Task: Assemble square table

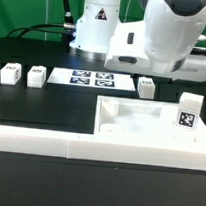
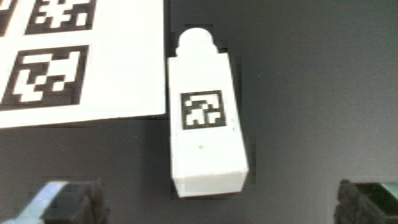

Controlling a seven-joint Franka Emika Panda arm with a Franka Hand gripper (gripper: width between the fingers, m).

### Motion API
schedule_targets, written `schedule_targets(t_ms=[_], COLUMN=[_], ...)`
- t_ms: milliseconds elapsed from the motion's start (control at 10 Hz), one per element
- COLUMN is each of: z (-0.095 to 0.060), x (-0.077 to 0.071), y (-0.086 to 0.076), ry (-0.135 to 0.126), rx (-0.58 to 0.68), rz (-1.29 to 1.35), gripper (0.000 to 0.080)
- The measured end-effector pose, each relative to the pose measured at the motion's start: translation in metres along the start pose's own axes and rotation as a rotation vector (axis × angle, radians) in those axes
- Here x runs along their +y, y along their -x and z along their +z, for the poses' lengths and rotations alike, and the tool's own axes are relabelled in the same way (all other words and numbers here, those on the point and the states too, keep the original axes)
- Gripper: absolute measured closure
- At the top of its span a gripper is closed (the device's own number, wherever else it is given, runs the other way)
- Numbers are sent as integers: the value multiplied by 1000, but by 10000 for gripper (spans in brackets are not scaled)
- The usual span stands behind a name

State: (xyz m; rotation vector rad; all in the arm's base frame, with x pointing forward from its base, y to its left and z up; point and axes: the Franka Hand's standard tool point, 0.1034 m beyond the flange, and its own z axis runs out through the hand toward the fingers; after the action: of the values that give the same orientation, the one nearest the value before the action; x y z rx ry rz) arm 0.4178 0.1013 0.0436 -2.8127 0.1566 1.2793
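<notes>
My gripper needs to move about 5 cm toward the leg block's rounded tip and about 4 cm down before it closes on the block, because its fingers are wide open above the block in the wrist view and would miss if they closed now.
The large white square slab (image 1: 150, 123) lies at the exterior view's right, with a round corner hole showing. Four white tagged leg blocks are on the table: two at the left (image 1: 9, 74) (image 1: 36, 76), one beside the marker board (image 1: 146, 87), and one by the slab's right edge (image 1: 189, 111). In the wrist view a leg (image 2: 208, 115) lies flat with its tag facing up and its rounded peg end pointing away. My gripper (image 2: 217, 205) is open above its near end, with the dark fingers (image 2: 68, 203) wide on either side, not touching it. In the exterior view the dark fingers are below the arm's white hand.
The marker board (image 1: 91, 78) lies flat at the back centre and shows beside the leg in the wrist view (image 2: 63, 60). A long low white rail fence (image 1: 88, 145) runs along the front. The robot base (image 1: 97, 25) stands behind the board.
</notes>
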Motion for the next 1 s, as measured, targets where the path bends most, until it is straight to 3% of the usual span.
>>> schedule_targets(t_ms=[200, 300, 400, 600, 1000], z=[4, 26, 43, 57, 60], x=[-1, -6, -7, -6, -3], y=[1, 8, 9, 7, 5], ry=[-10, -51, -35, -30, -31], rx=[-9, -58, -70, -89, -96], rz=[13, 46, 47, 50, 57], gripper=[150, 150, 150, 150, 150])
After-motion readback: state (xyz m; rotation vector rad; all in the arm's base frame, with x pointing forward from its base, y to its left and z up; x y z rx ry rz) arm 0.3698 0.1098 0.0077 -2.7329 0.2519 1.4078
